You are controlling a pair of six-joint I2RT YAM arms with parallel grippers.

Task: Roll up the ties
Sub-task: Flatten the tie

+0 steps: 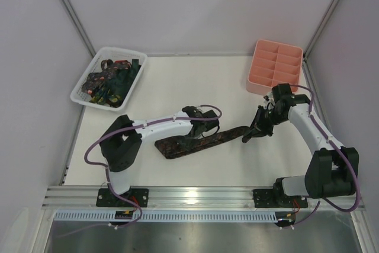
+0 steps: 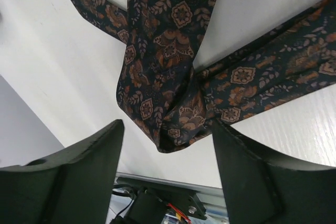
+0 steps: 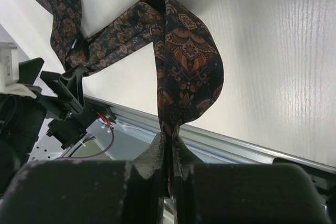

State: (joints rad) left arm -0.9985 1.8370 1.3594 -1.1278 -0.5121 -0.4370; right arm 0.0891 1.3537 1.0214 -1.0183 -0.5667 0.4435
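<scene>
My right gripper should keep holding the tie's end and move it about 7 cm to the right and about 6 cm down before letting go, because the tie bends in a slack loop from it and would drop curled on the tabletop if released now.
A brown patterned tie [image 1: 177,146] lies slanted across the middle of the table. My left gripper [image 1: 194,134] hangs over its middle with the jaws open. In the left wrist view the fingers [image 2: 79,177] stand wide apart just short of a folded bunch of the tie [image 2: 173,98], and nothing is between them. My right gripper [image 1: 249,136] is shut on the tie's right end. In the right wrist view the tie [image 3: 184,61] curls up in a loop from the pinched fingertips [image 3: 169,148].
A white lattice basket [image 1: 79,92] at the back left holds several more dark ties [image 1: 112,78]. A pink compartment tray [image 1: 260,84] stands at the back right, close behind the right arm. A metal rail [image 1: 201,197] runs along the near edge.
</scene>
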